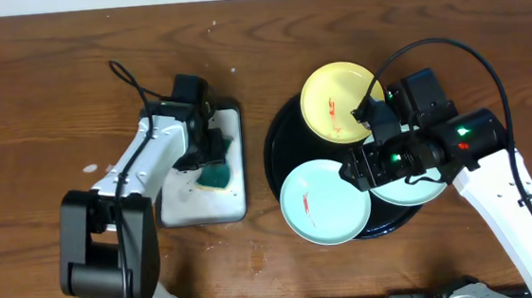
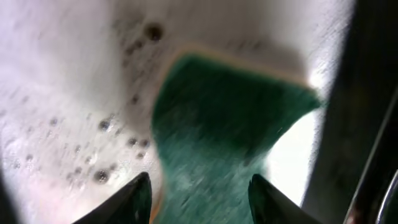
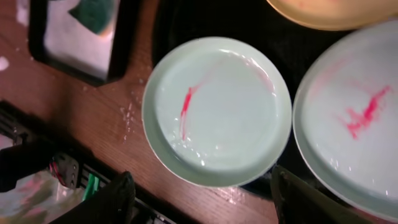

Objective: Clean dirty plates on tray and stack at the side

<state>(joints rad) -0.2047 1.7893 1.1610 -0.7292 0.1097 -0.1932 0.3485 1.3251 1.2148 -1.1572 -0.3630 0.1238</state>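
Observation:
My left gripper reaches the green sponge from above next and pinches it across its narrow middle point(image 1: 216, 165) point(image 2: 202, 175). This leaves its orange bottom free to clean plates.
The black round tray point(image 1: 279, 134) holds a yellow plate point(image 1: 333, 98), a mint plate point(image 1: 318, 202) at its front and a second mint plate point(image 1: 412, 192) partly under my right arm. All have red smears. My right gripper point(image 1: 367, 165) is open and empty above the tray; its wrist view shows the front mint plate point(image 3: 217, 112), the second mint plate point(image 3: 354, 118) and the yellow plate's edge point(image 3: 329, 12). My left gripper point(image 1: 208, 158) is open, its fingertips point(image 2: 199, 199) astride a green sponge point(image 2: 230, 124) lying in the white tray.
The rectangular white dark-rimmed tray point(image 1: 237, 204) with soapy water sits left of the black tray; it also shows in the right wrist view point(image 3: 81, 43). The green sponge point(image 1: 216, 177) lies in it. The table's front edge with equipment point(image 3: 37, 174) is near.

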